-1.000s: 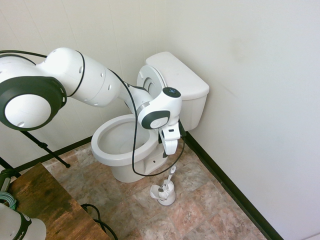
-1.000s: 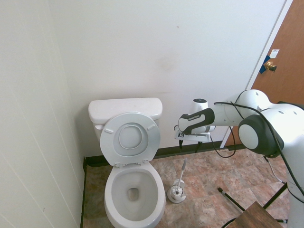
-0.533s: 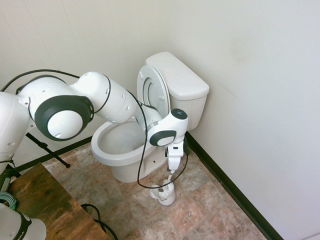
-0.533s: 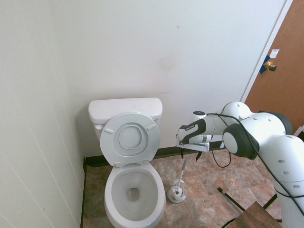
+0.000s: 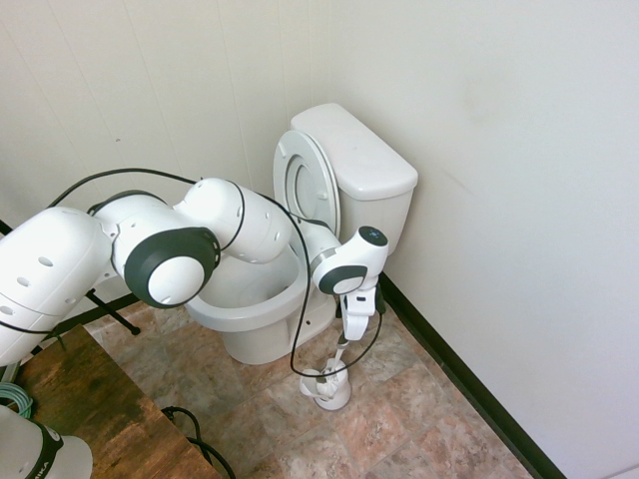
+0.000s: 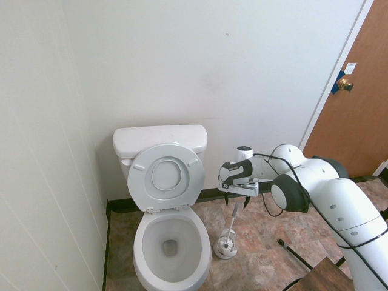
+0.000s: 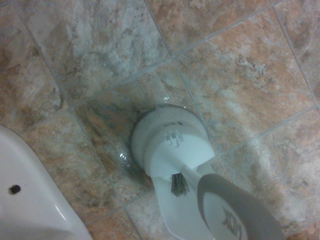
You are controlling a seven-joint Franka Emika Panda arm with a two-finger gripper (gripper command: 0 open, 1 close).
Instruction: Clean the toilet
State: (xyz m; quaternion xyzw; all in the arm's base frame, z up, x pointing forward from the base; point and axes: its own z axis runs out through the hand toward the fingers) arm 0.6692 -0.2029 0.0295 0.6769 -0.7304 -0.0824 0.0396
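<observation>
My gripper should go lower before it closes on the brush handle, because my fingers are above the grey end of the brush handle (image 7: 230, 212).
The white toilet (image 5: 262, 311) stands in the corner with its lid (image 5: 303, 185) and seat raised against the boxy tank (image 5: 361, 160). From the other side the toilet bowl (image 6: 173, 250) looks empty. My gripper (image 5: 346, 341) points straight down beside the bowl, open, right at the top end of the toilet brush handle (image 5: 337, 359). The gripper (image 6: 235, 200) is also seen over the brush handle (image 6: 231, 219), which leans up out of its small white holder (image 6: 225, 247). The wrist view looks down on the holder (image 7: 167, 142) and the handle's grey end (image 7: 235, 216).
The brush holder (image 5: 327, 387) sits on the tiled floor (image 5: 399, 409) just right of the toilet base (image 7: 30, 200). A dark baseboard (image 5: 459, 379) runs along the wall. A brown door (image 6: 357, 103) is at the far right, and a wooden surface (image 5: 90, 399) lies near the front.
The arm has swung down and in toward the wall. The gripper has dropped from bowl-rim height to the top of the brush handle, staying open.
</observation>
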